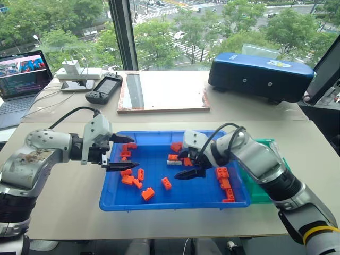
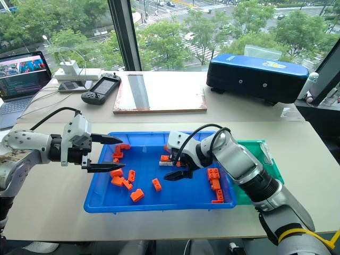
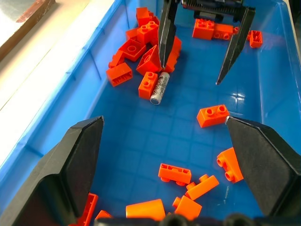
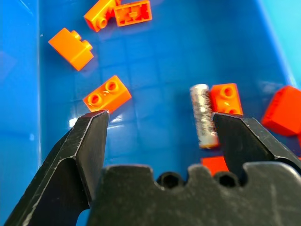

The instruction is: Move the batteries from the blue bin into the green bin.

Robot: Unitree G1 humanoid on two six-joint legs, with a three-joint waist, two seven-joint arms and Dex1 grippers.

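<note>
My right gripper lowers before closing on the battery, as its fingers hover above the silver battery [image 4: 203, 110] and orange brick [image 4: 227, 97] in the right wrist view.
The blue bin [image 1: 175, 204] lies in the middle of the table with several orange toy bricks [image 1: 147, 193] scattered in it. One slim silver battery [image 3: 160, 87] lies on the bin floor beside a brick near the far side. My right gripper [image 1: 187, 173] hangs open just over it. In the right wrist view the battery [image 4: 202, 114] sits inside the open jaws, close to one finger [image 4: 244, 141]. My left gripper [image 1: 135, 152] is open over the bin's left part, with nothing in it. The green bin [image 2: 260, 154] stands against the blue bin's right side, mostly hidden behind my right arm.
A dark-blue hard case [image 1: 260, 77] sits at the back right. A wooden board [image 1: 164, 91], a handheld controller [image 1: 104, 87] and a laptop [image 1: 21, 79] lie at the back and back left. Bare tabletop surrounds the bins in front.
</note>
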